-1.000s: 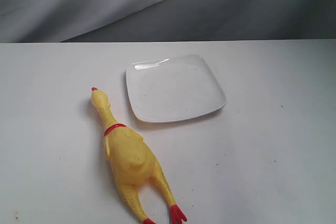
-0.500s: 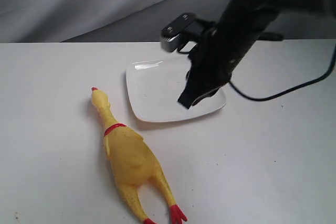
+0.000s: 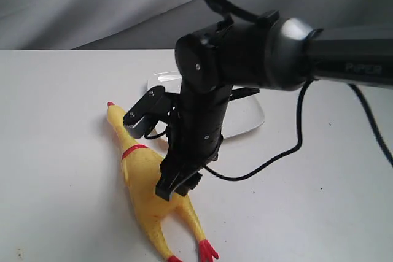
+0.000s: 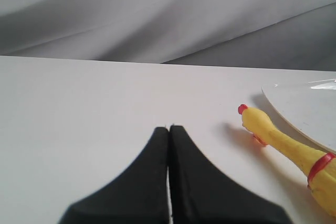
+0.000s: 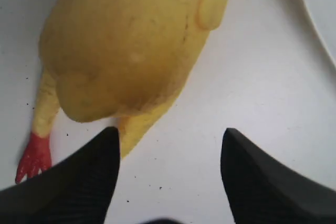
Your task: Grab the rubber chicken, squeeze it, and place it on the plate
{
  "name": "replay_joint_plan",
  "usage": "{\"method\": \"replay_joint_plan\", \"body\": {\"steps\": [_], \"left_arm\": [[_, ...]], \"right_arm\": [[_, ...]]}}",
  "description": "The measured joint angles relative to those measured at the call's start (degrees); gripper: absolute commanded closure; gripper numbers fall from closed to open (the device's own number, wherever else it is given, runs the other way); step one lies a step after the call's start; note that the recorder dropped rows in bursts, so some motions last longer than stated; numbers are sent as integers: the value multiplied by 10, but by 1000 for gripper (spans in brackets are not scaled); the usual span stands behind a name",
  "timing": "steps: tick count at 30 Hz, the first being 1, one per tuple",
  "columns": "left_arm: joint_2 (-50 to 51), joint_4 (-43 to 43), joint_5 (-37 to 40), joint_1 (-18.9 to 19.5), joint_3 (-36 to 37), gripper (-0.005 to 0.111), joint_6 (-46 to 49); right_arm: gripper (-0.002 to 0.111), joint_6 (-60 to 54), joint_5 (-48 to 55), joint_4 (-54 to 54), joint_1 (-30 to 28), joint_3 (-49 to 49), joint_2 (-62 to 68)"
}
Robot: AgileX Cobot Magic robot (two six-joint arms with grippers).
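Observation:
Bare table lies between my right gripper's fingers, beside the yellow leg (image 3: 193, 218) (image 5: 133, 131), so it is too early to close. My right gripper should come down closer to the table and line up with the leg first, then close on it.
The rubber chicken (image 3: 140, 167) lies on the white table, head toward the back, red feet toward the front edge; its yellow belly (image 5: 131, 40) fills the upper left of the right wrist view. The white square plate (image 3: 245, 115) sits behind it, mostly hidden by the right arm. My right gripper (image 3: 178, 189) hangs open just above the chicken's lower body, with part of one of the chicken's legs under one finger and bare table between the fingers (image 5: 84, 177). My left gripper (image 4: 169, 129) is shut and empty, higher over the table than the right one, with the chicken's head (image 4: 254, 119) and the plate's rim (image 4: 294, 108) off to one side.
A grey cloth backdrop (image 3: 92, 4) rises behind the table's far edge. A black cable (image 3: 282, 151) loops from the right arm down over the table beside the plate.
The right arm entered from the upper right, passed over the plate, and now sits lower and further left, above the chicken's body. The chicken and plate have not moved.

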Motion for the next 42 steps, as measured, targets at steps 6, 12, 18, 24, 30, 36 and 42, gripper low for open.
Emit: {"method": "replay_joint_plan", "body": {"steps": [6, 12, 18, 24, 30, 36, 42], "left_arm": [[0, 0, 0, 0, 0, 106, 0], [0, 0, 0, 0, 0, 106, 0], [0, 0, 0, 0, 0, 106, 0], [0, 0, 0, 0, 0, 106, -1], [0, 0, 0, 0, 0, 106, -1], [0, 0, 0, 0, 0, 106, -1], [0, 0, 0, 0, 0, 106, -1]], "right_arm": [[54, 56, 7, -41, 20, 1, 42], [54, 58, 0, -1, 21, 1, 60], [67, 58, -4, 4, 21, 1, 81], [101, 59, -2, 8, 22, 1, 88], [108, 62, -4, -8, 22, 1, 82], [108, 62, 14, -41, 22, 4, 18], [108, 62, 72, -75, 22, 4, -94]]}}
